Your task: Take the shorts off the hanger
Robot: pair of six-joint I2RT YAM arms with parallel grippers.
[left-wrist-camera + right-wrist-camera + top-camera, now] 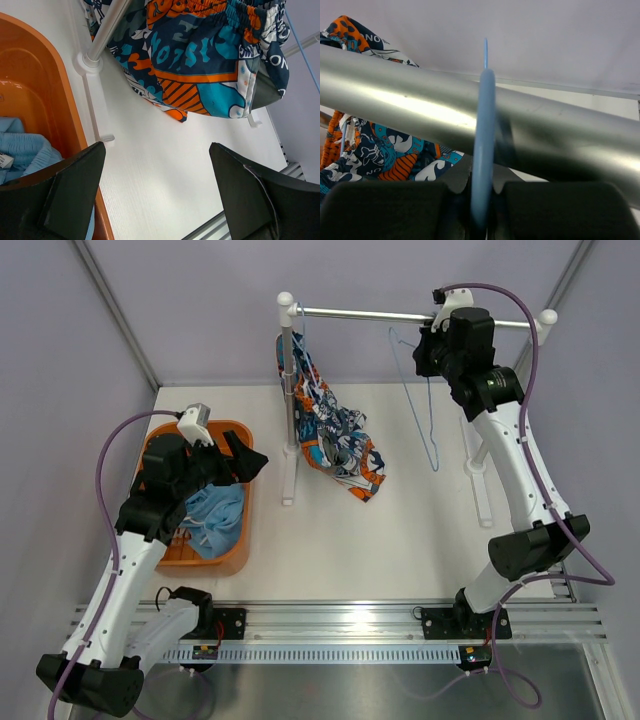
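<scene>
The blue hanger's hook (pixel 485 100) crosses over the silver rod (pixel 507 117) beyond the ends of my fingers, so my right gripper is ready to open.
The printed shorts (pixel 335 440) in navy, orange, white and teal hang from a hanger at the left end of the rack's silver rod (pixel 400 316). They also fill the top of the left wrist view (pixel 200 60). The light blue shorts (pixel 212 515) lie in the orange basket (pixel 240 550). My left gripper (pixel 245 462) hovers open over the basket's right rim, with nothing between its fingers (pixel 155 145). My right gripper (pixel 425 345) is up at the rod, shut on the hook of an empty blue hanger (pixel 483 125). That blue hanger (pixel 428 430) dangles below the rod.
The rack's left post (pixel 288 410) stands on a white foot between the basket and the printed shorts. Its right post (pixel 530 350) is behind my right arm. Grey walls close in the table's back and sides. A metal rail (pixel 350 625) runs along the near edge.
</scene>
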